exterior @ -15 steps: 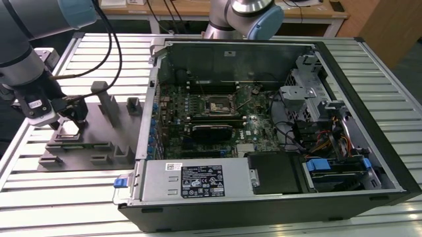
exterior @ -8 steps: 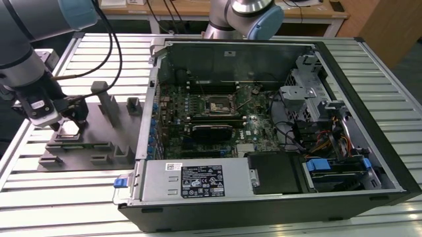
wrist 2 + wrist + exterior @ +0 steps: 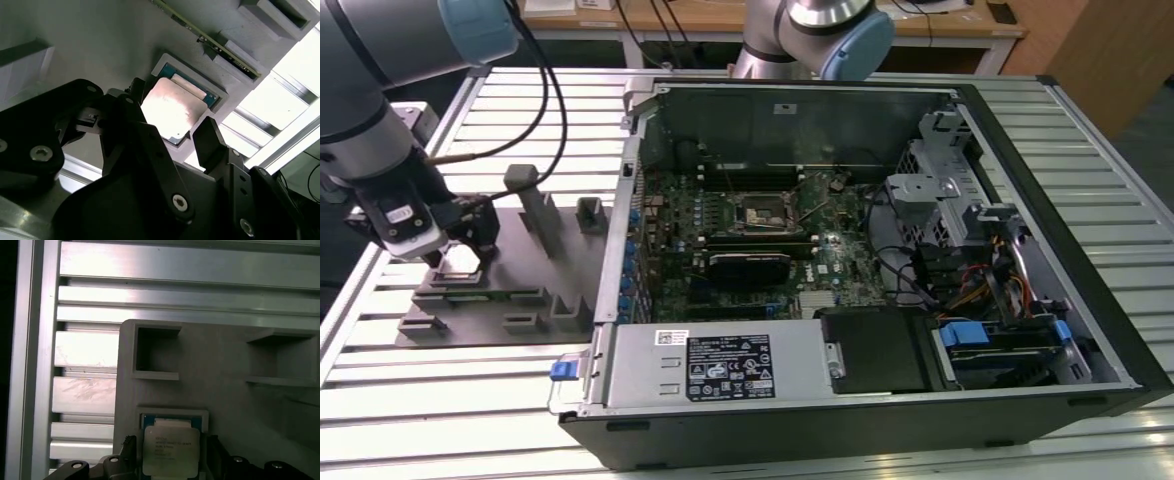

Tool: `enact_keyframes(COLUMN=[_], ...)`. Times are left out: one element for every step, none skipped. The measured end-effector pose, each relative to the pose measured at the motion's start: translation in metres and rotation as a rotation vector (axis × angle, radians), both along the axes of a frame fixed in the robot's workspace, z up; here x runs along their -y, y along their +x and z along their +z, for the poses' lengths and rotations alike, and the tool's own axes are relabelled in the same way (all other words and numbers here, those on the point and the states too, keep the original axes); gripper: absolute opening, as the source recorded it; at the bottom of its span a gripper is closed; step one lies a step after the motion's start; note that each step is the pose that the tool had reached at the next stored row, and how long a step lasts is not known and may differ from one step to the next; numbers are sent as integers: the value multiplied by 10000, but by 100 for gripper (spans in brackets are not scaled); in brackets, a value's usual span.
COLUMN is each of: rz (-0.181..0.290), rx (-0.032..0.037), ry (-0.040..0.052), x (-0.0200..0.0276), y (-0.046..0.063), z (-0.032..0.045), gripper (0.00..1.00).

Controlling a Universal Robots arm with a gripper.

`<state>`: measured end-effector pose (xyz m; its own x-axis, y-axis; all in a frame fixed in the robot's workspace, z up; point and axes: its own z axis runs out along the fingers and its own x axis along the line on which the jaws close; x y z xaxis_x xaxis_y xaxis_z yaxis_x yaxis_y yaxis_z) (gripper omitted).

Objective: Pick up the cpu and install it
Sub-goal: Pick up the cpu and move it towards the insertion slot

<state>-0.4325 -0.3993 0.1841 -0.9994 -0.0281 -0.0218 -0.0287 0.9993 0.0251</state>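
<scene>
The pocket's raised side [image 3: 172, 411] hugs the cpu's end. My gripper should take hold of the cpu by its two open side edges next.
The cpu [image 3: 171, 450], a small square chip with a shiny silver top, lies flat in a shallow pocket of the grey fixture plate [image 3: 520, 300] at the exterior view's left. My gripper [image 3: 455, 262] hangs low right over that pocket. In both wrist views its two black fingers stand on opposite sides of the cpu [image 3: 172, 111], with a thin gap at each edge, so the gripper [image 3: 172, 125] is open around the chip. The chip still rests in its pocket. The black cpu socket [image 3: 761, 212] sits in the middle of the motherboard inside the open computer case [image 3: 1014, 120].
Grey upright blocks [image 3: 534, 205] rise from the fixture plate close to my gripper. Empty square pockets [image 3: 155, 352] lie beside the cpu's pocket. A second robot arm [image 3: 821, 30] stands behind the case. Everything rests on a ribbed aluminium table [image 3: 427, 400].
</scene>
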Motion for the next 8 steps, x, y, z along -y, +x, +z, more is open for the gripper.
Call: enact_keyframes(rz=[3, 6, 7, 8, 8, 8, 8, 8], rx=[1, 0, 1, 1, 0, 0, 1, 3], ry=[0, 0, 1, 0, 0, 0, 1, 1], x=[0, 0, 0, 0, -1, 0, 0, 0], y=[-1, -2, -3, -3, -4, -4, -6, -7], z=[-6, -10, -13, -13, -13, -13, -18, -21], gripper=[66, 66, 66, 66, 66, 66, 66, 66])
